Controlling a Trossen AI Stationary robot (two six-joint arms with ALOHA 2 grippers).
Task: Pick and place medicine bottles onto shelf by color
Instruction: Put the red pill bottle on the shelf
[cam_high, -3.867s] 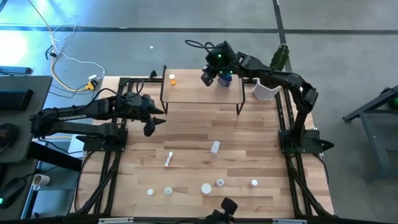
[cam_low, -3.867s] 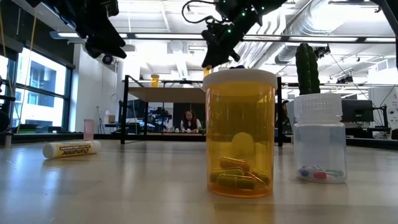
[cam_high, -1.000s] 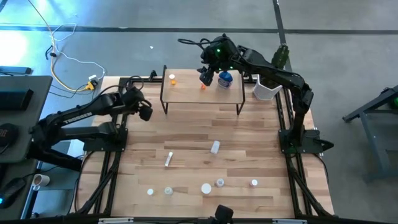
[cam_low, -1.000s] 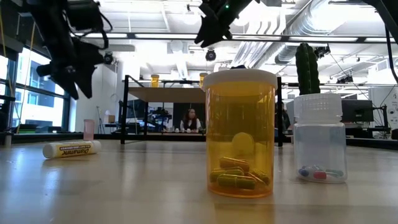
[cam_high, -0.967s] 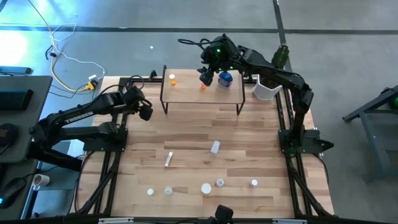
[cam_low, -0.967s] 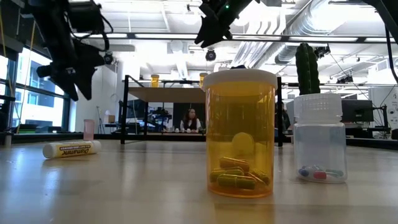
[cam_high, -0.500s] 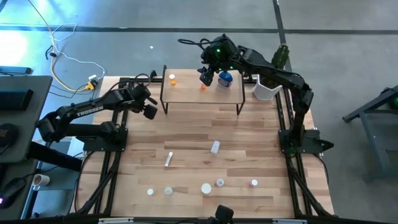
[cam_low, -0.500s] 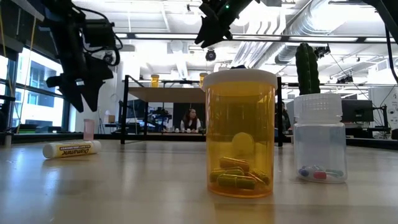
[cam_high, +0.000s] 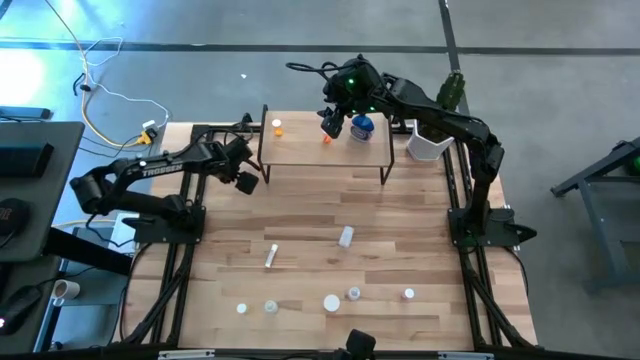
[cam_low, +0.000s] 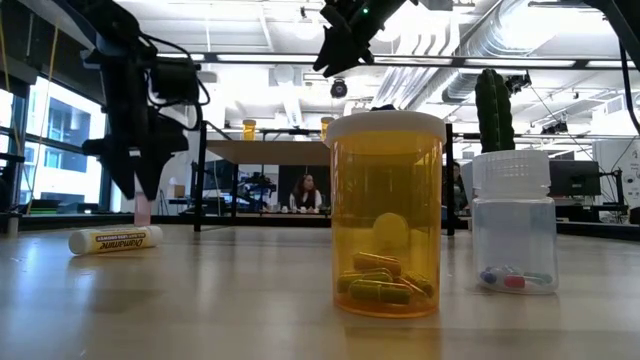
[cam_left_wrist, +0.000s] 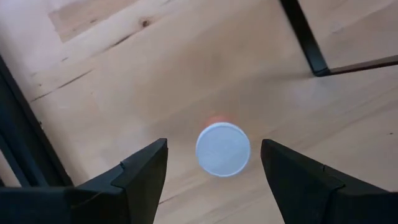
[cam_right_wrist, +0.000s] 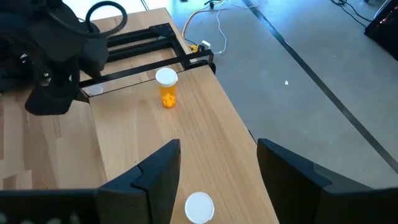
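Next, my left gripper grabs the pink bottle by its white cap (cam_left_wrist: 222, 149) to sort the bottle onto the shelf by color.
My left gripper (cam_high: 246, 180) is open, low over the table by the shelf's (cam_high: 325, 146) left front leg. It points down, and its fingers stand on either side of a small pink bottle with a white cap (cam_left_wrist: 222, 149), apart from it. The bottle stands upright on the table (cam_low: 143, 208). My right gripper (cam_high: 333, 122) is open and empty above the shelf, over a white-capped orange bottle (cam_right_wrist: 199, 207). A second orange bottle (cam_high: 277, 127) and the blue bottle (cam_high: 363, 126) also stand on the shelf.
Several small bottles stand or lie on the near half of the table (cam_high: 331, 302), two in the middle (cam_high: 346, 236). A white pot with a cactus (cam_high: 428, 146) stands right of the shelf. The shelf's black leg (cam_left_wrist: 305, 37) is close to my left gripper.
My left gripper has moved to the right, toward the shelf's left front leg, and come down over the pink bottle, staying open. My right gripper has stayed still above the shelf.
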